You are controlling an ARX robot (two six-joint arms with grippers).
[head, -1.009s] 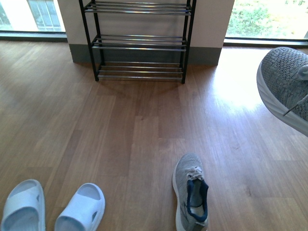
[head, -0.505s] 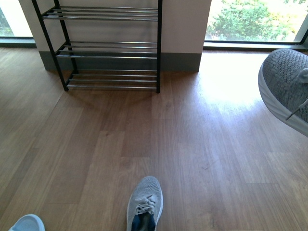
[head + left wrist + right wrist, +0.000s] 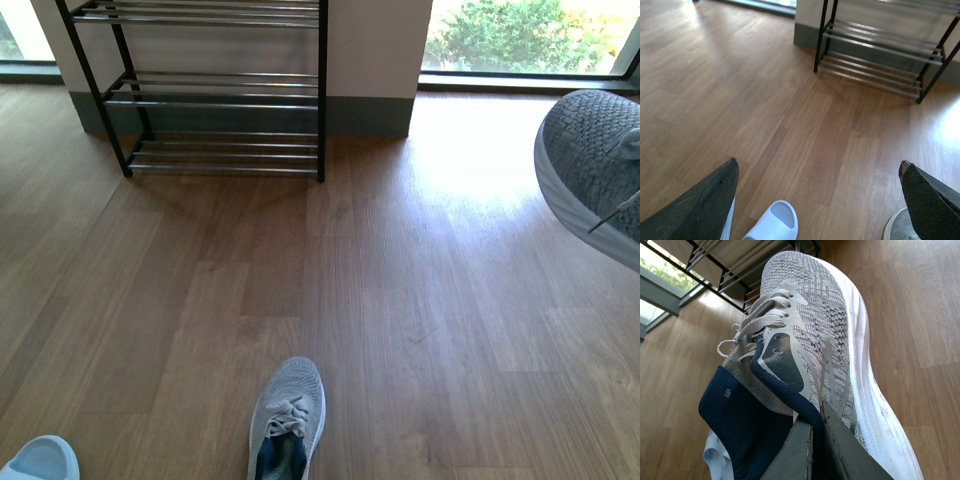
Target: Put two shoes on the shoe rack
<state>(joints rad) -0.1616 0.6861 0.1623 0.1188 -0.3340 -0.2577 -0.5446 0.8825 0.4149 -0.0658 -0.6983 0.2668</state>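
Observation:
I will grab the other grey sneaker with my left gripper next, by the side of the collar [image 3: 262,455], because that is an open thin edge and the sneaker's toe [image 3: 293,375] is closed and rounded.
The shoe rack [image 3: 220,90], black-framed with chrome bars, stands against the wall at the far left. One grey sneaker [image 3: 595,170] hangs in the air at the right edge. In the right wrist view my right gripper [image 3: 815,417] is shut on the navy collar of this grey sneaker [image 3: 810,315]. The other grey sneaker [image 3: 287,420] lies on the floor near the bottom, toe toward the rack. A pale blue slide [image 3: 40,460] peeks in at the bottom left. My left gripper [image 3: 819,164] is open and empty above a slide [image 3: 772,225] and the sneaker's toe [image 3: 897,227].
Wooden floor [image 3: 400,280] stretches between the shoes and the rack. A pillar with a grey skirting [image 3: 370,115] stands behind the rack. Windows [image 3: 520,40] run along the far wall. The rack's bars [image 3: 880,50] hold nothing where they show.
The front view has shifted: the rack, the floor sneaker and the slides have slid to the left in the picture. The held sneaker stays at the right edge.

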